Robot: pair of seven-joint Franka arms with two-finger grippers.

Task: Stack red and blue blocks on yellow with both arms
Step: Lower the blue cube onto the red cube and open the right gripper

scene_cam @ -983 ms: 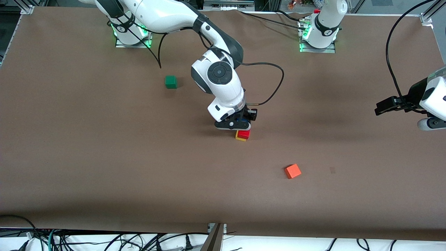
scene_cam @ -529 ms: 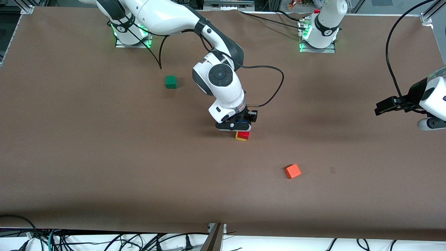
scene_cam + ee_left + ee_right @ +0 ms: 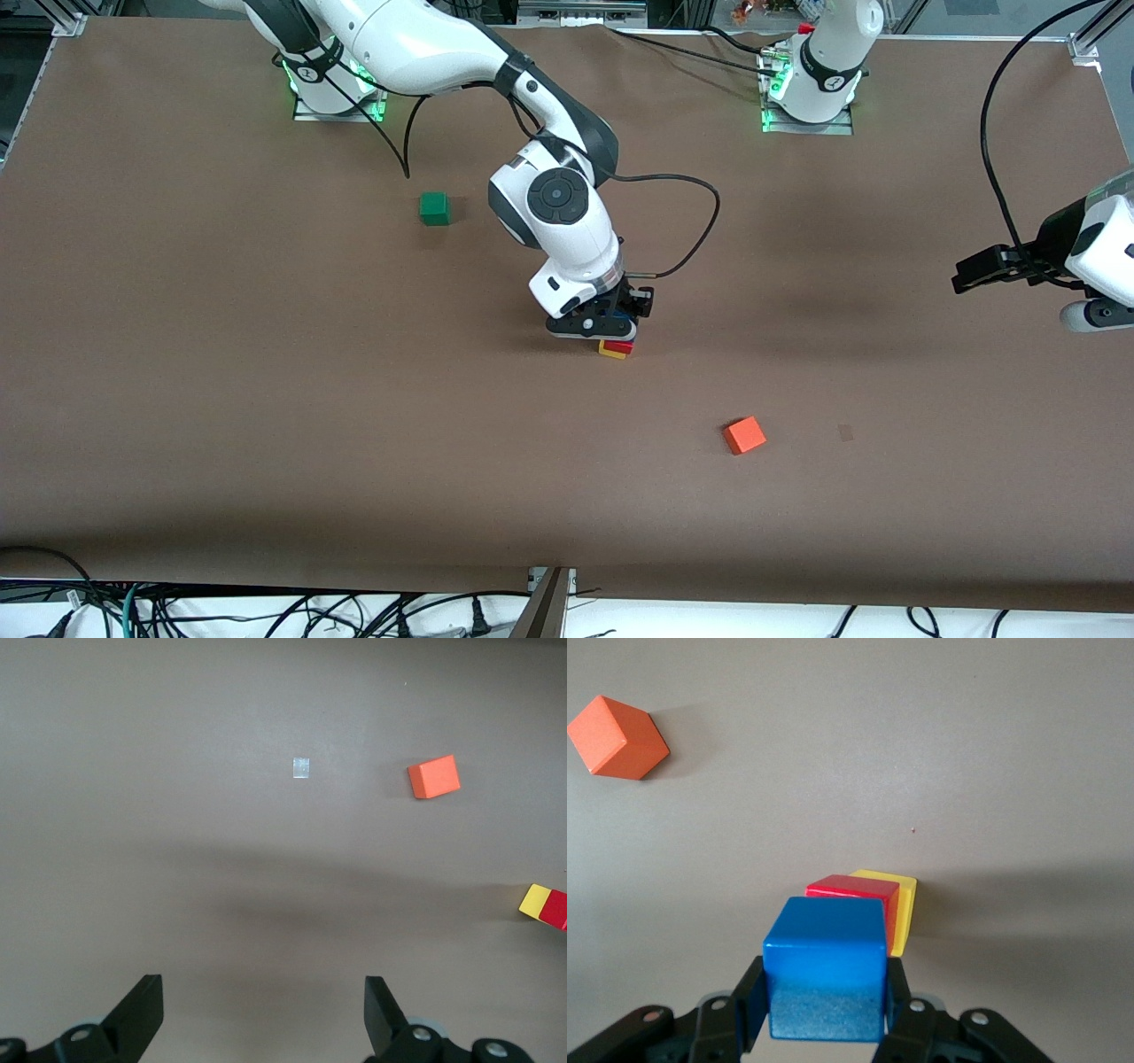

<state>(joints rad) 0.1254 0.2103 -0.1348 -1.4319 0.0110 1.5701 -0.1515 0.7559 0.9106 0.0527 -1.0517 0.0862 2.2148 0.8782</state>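
The blue block's base sits on the red block and the blue block would stand, so it is time for my right gripper to release the blue block.
The red block (image 3: pixel 621 346) sits on the yellow block (image 3: pixel 607 352) near the table's middle. My right gripper (image 3: pixel 611 326) is just above this stack and hides most of it in the front view. In the right wrist view the gripper (image 3: pixel 824 997) is shut on the blue block (image 3: pixel 825 966), held close over the red block (image 3: pixel 855 890) and the yellow block (image 3: pixel 905 904). My left gripper (image 3: pixel 966 276) waits in the air at the left arm's end of the table. Its wrist view shows it open and empty (image 3: pixel 263 1014), with the stack (image 3: pixel 547 904) at the view's edge.
An orange cube (image 3: pixel 744 435) lies nearer to the front camera than the stack, toward the left arm's end. A green cube (image 3: pixel 434 208) lies farther back, toward the right arm's end. A small pale mark (image 3: pixel 846 432) is on the brown table.
My right gripper has come down with the blue block and now covers more of the red block. The left arm has not moved.
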